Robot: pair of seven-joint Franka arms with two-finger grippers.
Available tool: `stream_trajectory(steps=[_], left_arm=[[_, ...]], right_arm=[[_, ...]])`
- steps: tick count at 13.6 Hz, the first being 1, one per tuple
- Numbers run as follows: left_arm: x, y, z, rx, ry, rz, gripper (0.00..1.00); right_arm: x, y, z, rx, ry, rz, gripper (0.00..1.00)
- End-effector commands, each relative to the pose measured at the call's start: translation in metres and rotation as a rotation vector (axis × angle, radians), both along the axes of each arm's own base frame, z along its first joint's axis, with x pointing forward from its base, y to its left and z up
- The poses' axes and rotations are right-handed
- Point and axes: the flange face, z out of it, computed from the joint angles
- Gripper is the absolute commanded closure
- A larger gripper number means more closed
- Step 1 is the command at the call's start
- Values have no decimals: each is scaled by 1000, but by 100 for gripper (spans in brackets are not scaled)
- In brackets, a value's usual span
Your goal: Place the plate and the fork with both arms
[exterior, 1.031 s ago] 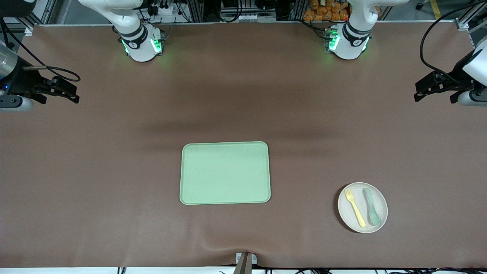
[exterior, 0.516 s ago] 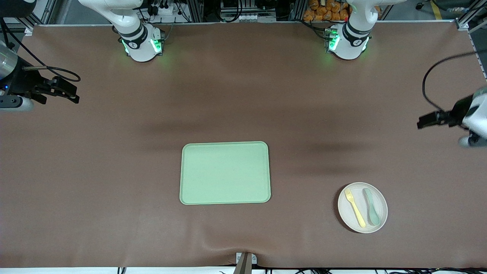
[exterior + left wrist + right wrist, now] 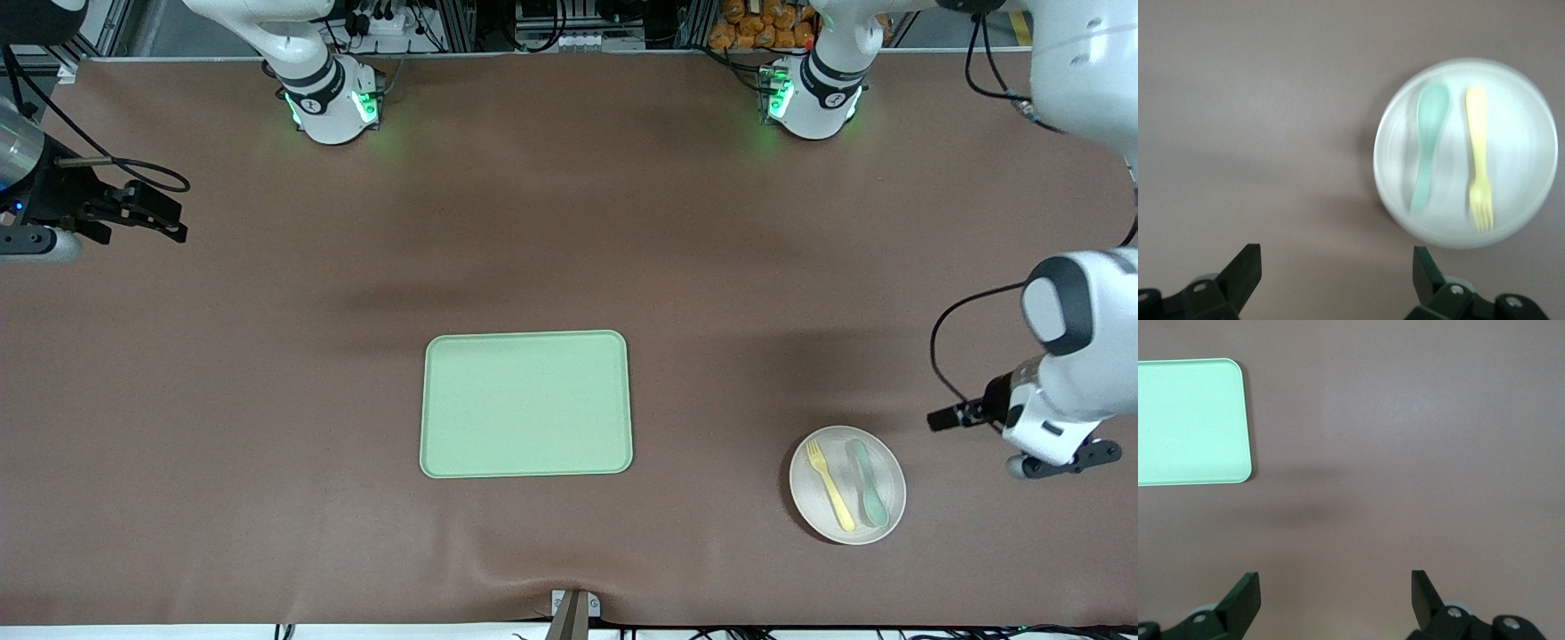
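Observation:
My left gripper picks up the plate by its rim (image 3: 850, 428) next, to bring the plate with its fork onto the pale green tray (image 3: 525, 404).
The off-white round plate (image 3: 847, 524) lies on the table near the front camera, toward the left arm's end. The pale yellow fork (image 3: 829, 485) lies on it beside a muted green spoon (image 3: 869, 482). My left gripper (image 3: 935, 420) hangs open and empty in the air beside the plate, over bare table. In the left wrist view the plate (image 3: 1528, 140), the fork (image 3: 1478, 153) and the spoon (image 3: 1430, 143) show ahead of the open left gripper (image 3: 1337, 267). My right gripper (image 3: 169, 218) waits open and empty over the right arm's end of the table; it also shows in the right wrist view (image 3: 1335, 590).
A rectangular pale green tray (image 3: 526, 404) lies in the middle of the table, empty; its corner shows in the right wrist view (image 3: 1188, 420). A brown mat (image 3: 267, 356) covers the table. A small bracket (image 3: 573, 609) sits at the front edge.
My left arm has swung from the table's end toward the front camera and now hangs beside the plate. The right arm has not moved.

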Motion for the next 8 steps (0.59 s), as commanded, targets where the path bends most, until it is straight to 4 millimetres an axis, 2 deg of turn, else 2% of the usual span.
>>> stream_trajectory(steps=[1, 3, 8], left_arm=[[20, -1, -21, -17, -81, 58, 0], [23, -3, -55, -41, -92, 79, 0], [17, 1, -103, -49, -44, 81, 0]], right_arm=[[-3, 0, 1, 0, -6, -3, 0], [-2, -1, 0, 1, -6, -5, 0], [-2, 0, -1, 0, -5, -4, 0]])
